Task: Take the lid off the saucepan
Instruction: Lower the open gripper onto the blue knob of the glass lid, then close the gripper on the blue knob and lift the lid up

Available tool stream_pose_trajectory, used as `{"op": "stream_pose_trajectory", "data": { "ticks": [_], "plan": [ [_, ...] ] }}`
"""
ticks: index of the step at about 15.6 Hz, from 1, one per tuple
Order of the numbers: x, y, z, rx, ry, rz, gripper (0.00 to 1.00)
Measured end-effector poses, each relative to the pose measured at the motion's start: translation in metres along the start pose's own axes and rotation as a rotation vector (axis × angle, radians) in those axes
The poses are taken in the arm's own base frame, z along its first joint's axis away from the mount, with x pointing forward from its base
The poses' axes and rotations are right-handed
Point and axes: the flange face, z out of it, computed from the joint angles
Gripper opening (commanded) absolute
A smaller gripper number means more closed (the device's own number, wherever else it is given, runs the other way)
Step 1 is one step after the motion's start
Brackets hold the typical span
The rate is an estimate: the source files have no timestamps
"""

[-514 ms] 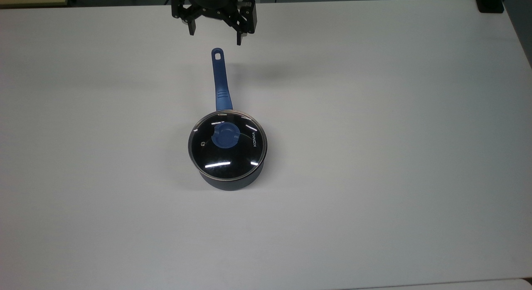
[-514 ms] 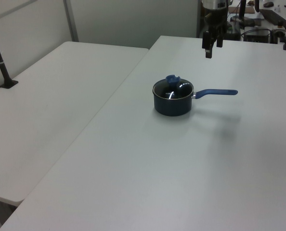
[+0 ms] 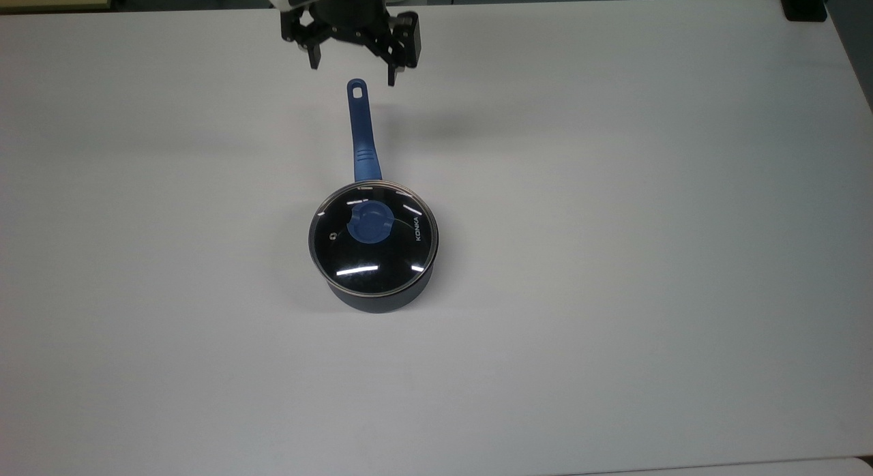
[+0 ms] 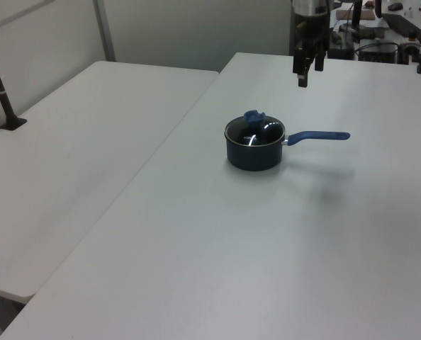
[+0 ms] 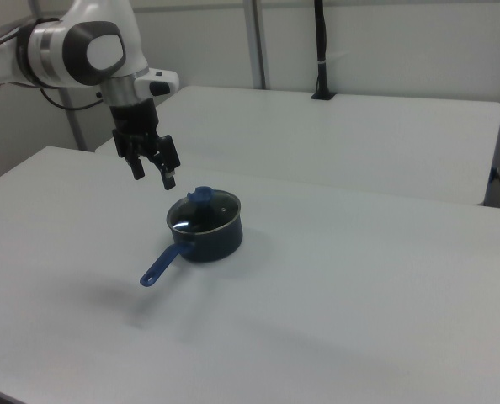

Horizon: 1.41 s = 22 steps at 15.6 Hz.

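My gripper should next grab the lid by its narrow blue knob (image 4: 254,117), because the glass lid spreads wide and sits flush on the saucepan (image 4: 251,156).
The dark blue saucepan (image 3: 382,295) (image 4: 251,156) (image 5: 215,240) stands in the middle of the white table (image 3: 614,258). The glass lid (image 3: 373,239) (image 5: 204,212) sits on it, with its blue knob (image 3: 369,223) (image 4: 253,116) (image 5: 201,196) up. The long blue handle (image 3: 361,131) (image 4: 320,136) (image 5: 162,264) points toward the top view's upper edge. My gripper (image 3: 352,75) (image 4: 303,78) (image 5: 154,178) hangs open in the air above the handle's far end, well apart from the lid, with nothing between its fingers.
A second white table (image 4: 76,142) (image 5: 351,126) adjoins this one. A black post (image 4: 1,92) (image 5: 320,50) is clamped to it. A black clamp (image 3: 805,5) sits at the top view's upper right corner. Clutter stands behind the arm in the left view.
The gripper has shifted a little toward the saucepan in the top view and toward the left view's left. The saucepan and lid have not moved.
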Motion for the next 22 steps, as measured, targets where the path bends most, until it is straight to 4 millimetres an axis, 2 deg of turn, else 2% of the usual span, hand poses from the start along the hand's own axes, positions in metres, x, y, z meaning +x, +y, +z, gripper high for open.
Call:
{"op": "stream_pose_trajectory", "data": {
  "ticks": [6,10,12,19,22],
  "plan": [
    [0.016,-0.005,0.015,-0.001,-0.014,-0.015,1.0],
    [0.053,-0.022,0.035,0.045,0.026,-0.02,1.0],
    [0.064,-0.026,0.044,0.048,0.052,-0.022,1.0],
    [0.088,-0.04,0.066,0.054,0.105,-0.04,1.0],
    [0.097,-0.044,0.083,0.054,0.117,-0.044,0.97]
  ]
}}
